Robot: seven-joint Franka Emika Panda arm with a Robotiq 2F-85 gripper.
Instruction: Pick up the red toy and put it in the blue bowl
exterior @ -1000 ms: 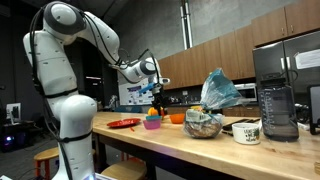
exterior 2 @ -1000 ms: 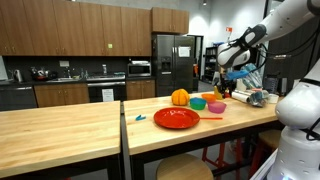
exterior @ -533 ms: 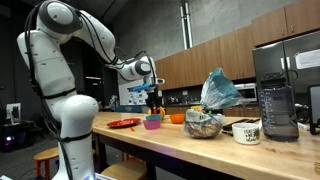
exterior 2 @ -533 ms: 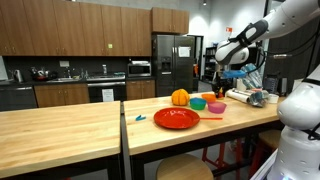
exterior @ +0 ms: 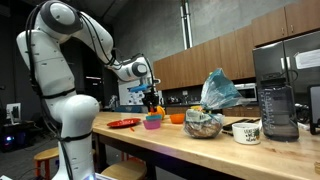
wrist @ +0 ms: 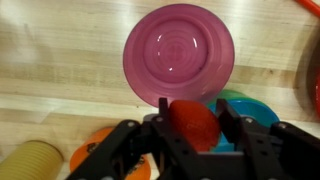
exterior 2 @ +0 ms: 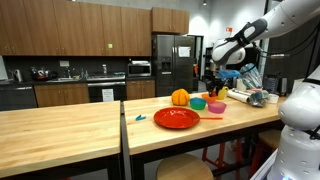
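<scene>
My gripper should line the toy up before it opens. The opening of the blue bowl is mostly beside the red toy (wrist: 191, 128), so the toy would miss the bowl if I let go now.
My gripper (wrist: 190, 104) is shut on the red toy (wrist: 191, 128), a rounded red piece held between both fingers. In the wrist view the blue bowl (wrist: 252, 106) lies just right of the toy, partly hidden by the right finger, and the magenta-pink bowl (wrist: 180, 50) lies straight ahead. In both exterior views the gripper (exterior: 150, 100) (exterior 2: 211, 84) hangs a little above the cluster of bowls on the wooden counter, with the blue bowl (exterior 2: 198, 104) below it.
A red plate (exterior 2: 176, 118) and an orange pumpkin-like toy (exterior 2: 180, 97) sit near the bowls. An orange bowl (exterior: 177, 118), a loaf of bread in a clear plastic bag (exterior: 205, 124), a mug (exterior: 246, 131) and a large water bottle (exterior: 277, 108) stand further along the counter (exterior: 200, 150).
The gripper has moved sideways over the bowls with the red toy still held, leftward in both exterior views.
</scene>
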